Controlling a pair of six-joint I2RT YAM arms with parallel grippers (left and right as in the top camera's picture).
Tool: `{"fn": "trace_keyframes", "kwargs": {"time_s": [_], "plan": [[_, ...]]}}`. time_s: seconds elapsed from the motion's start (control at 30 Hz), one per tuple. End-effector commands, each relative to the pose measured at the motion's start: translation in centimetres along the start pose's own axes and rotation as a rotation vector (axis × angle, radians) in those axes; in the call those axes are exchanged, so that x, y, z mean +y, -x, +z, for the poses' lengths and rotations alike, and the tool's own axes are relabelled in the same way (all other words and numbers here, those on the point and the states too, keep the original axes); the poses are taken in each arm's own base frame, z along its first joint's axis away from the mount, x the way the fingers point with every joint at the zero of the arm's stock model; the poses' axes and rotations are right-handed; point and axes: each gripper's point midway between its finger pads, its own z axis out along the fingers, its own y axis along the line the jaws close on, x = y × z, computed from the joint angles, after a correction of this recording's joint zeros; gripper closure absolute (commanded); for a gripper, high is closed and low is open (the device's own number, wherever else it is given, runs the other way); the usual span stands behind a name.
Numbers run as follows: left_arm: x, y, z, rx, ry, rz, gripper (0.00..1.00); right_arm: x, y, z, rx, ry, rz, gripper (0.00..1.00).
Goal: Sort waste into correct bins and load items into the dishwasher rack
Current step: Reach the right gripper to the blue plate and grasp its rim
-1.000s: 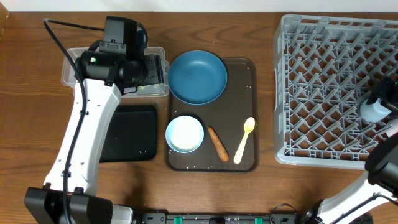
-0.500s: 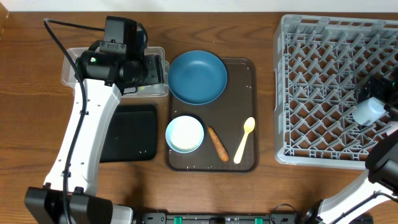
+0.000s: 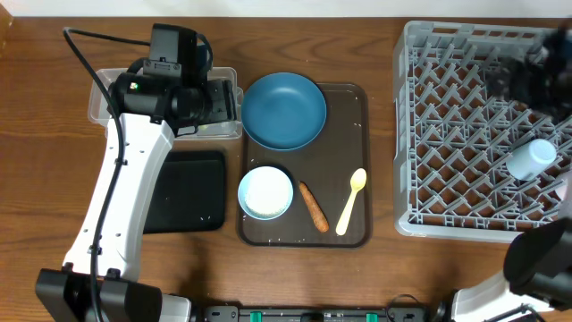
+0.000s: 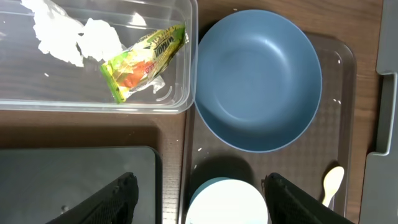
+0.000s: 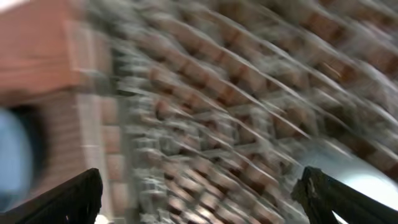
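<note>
The dark-blue bowl (image 3: 284, 111) needs to be loaded between the rack's wires, so next my right gripper needs to grip it by its rim on the side facing the rack.
My left gripper (image 4: 205, 208) is open and holds nothing; it hangs over the gap between the clear tub (image 4: 186, 74) and the brown tray. In the tub lie crumpled white tissue (image 4: 62, 34) and a yellow-green wrapper (image 4: 140, 59). The blue plate (image 3: 284, 111), white bowl (image 3: 265, 192), orange food stick (image 3: 313, 207) and pale yellow spoon (image 3: 350, 201) sit on the brown tray. The black tray (image 3: 183, 190) lies left of it. My right gripper (image 3: 536, 73) is a blur over the grey dishwasher rack (image 3: 447, 134), open and empty. A light-blue cup (image 3: 531, 157) lies in the rack.
The brown serving tray (image 3: 357, 98) sits mid-table between the bins and the rack. My left arm (image 3: 125, 179) crosses over the black tray's left edge. The rack's upright pegs (image 5: 205, 106) fill the motion-blurred right wrist view.
My right gripper opened, left the light-blue cup lying in the rack, and swung away toward the rack's far side. The left arm stayed put, its jaws a little wider.
</note>
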Motion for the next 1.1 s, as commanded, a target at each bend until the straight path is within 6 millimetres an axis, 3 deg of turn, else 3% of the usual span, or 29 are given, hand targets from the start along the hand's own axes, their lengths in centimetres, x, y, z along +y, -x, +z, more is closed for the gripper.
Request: {"fn": "trace_keyframes", "kwargs": {"time_s": [0.0,0.23,0.47,0.63,0.77,0.97,1.07], "plan": [[0.5,-0.2,0.2,0.011,0.021,0.013,0.32,6.7,-0.1,0.9,0.005,0.197,-0.118,0.01],[1.3,-0.7,0.1,0.030,0.062,0.010,0.32,16.7,-2.4,5.8,0.054,0.269,-0.323,0.07],[3.0,-1.7,-0.1,0.064,0.158,0.009,0.32,22.7,-7.1,13.7,0.139,0.194,-0.423,0.21],[3.1,-2.0,-0.2,0.075,0.161,0.008,0.32,25.1,-10.0,18.2,0.157,0.116,-0.394,0.33],[3.1,-2.0,-0.2,0.075,0.161,0.008,0.32,26.6,-12.5,20.8,0.186,0.108,-0.415,0.40],[3.1,-2.0,-0.2,0.075,0.161,0.008,0.32,24.5,-13.8,23.0,0.182,-0.074,-0.381,0.53],[3.1,-2.0,-0.2,0.075,0.161,0.008,0.32,23.1,-13.4,23.0,0.169,-0.148,-0.350,0.73]]}}
